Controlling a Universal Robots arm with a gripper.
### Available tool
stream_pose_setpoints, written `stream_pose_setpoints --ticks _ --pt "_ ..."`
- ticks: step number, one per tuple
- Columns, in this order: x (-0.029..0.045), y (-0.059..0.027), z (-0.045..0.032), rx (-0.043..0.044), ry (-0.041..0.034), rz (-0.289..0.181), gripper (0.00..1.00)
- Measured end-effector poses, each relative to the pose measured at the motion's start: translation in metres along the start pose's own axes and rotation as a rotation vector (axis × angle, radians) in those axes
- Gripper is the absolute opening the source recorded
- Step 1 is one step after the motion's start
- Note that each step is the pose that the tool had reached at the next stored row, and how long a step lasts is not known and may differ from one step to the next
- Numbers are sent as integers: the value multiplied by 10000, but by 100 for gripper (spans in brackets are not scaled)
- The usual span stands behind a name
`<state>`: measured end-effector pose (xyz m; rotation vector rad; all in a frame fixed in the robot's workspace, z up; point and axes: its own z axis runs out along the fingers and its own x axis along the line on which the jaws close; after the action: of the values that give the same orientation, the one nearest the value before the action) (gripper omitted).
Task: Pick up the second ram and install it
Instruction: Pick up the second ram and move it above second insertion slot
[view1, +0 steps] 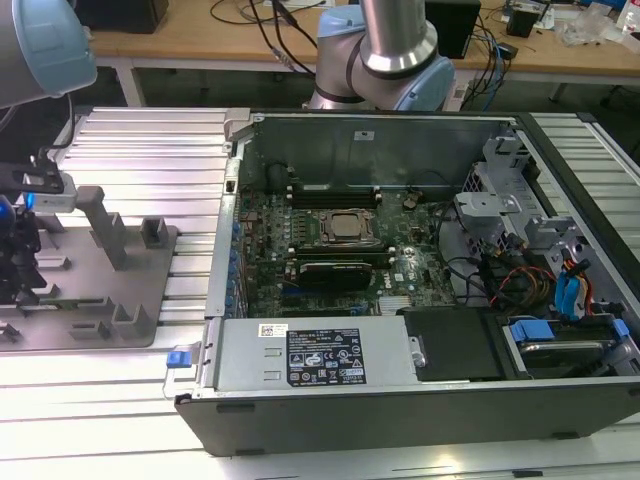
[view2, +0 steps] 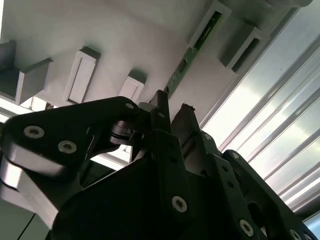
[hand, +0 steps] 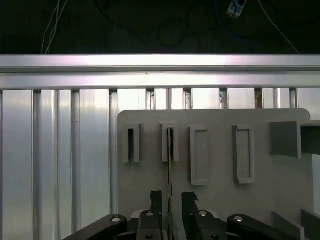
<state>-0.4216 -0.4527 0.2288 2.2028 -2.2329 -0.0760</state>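
I will grab the ram next by its bare flat sides beyond the grey slot block, because that block fits tightly around the ram's far end.
The second ram (hand: 170, 165) is a thin green board standing on its edge in a slot of the grey tray (hand: 215, 200). In the second wrist view the ram (view2: 193, 54) runs lengthwise away from the fingers. My gripper (hand: 171, 200) is open and straddles the middle of the ram, one black finger (hand: 156, 199) on each side with a small gap to the ram. In the second wrist view the gripper (view2: 174, 106) sits around the ram's middle. In the exterior view the arm's wrist (view1: 18, 250) hangs over the tray (view1: 130, 300) at that view's left.
An open computer case (view1: 400, 390) lies at the exterior view's right, with a motherboard, a square CPU socket (view1: 345, 227) and long black memory slots (view1: 335, 197). Upright posts (view1: 105, 225) and other slot blocks (hand: 242, 152) stand on the tray. A ribbed aluminium table (view1: 150, 150) lies underneath.
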Motion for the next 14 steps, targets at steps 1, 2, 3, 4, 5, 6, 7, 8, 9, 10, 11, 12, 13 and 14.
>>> stream_pose_setpoints --ticks 1,2,3,4,5,6,7,8,9,10,11,12,13,14 --pt "1 6 20 0 1 -6 28" --pt "1 19 47 1 0 -17 28" --pt "4 28 88 -1 1 -37 28" --pt "4 29 136 -1 2 -50 28" --pt "6 29 171 -1 2 -59 28" --pt "6 31 189 -3 3 -63 28" --pt "5 31 198 -2 3 -65 28" --pt "5 32 207 -2 3 -71 28" --pt "-2 34 226 -2 3 -75 28" --pt "-22 33 229 -1 4 -78 28" --pt "-22 33 229 -2 5 -80 28" --pt "-22 34 228 -3 6 -79 28" --pt "-23 34 223 -3 6 -78 28" --pt "-23 33 223 -1 3 -78 28"
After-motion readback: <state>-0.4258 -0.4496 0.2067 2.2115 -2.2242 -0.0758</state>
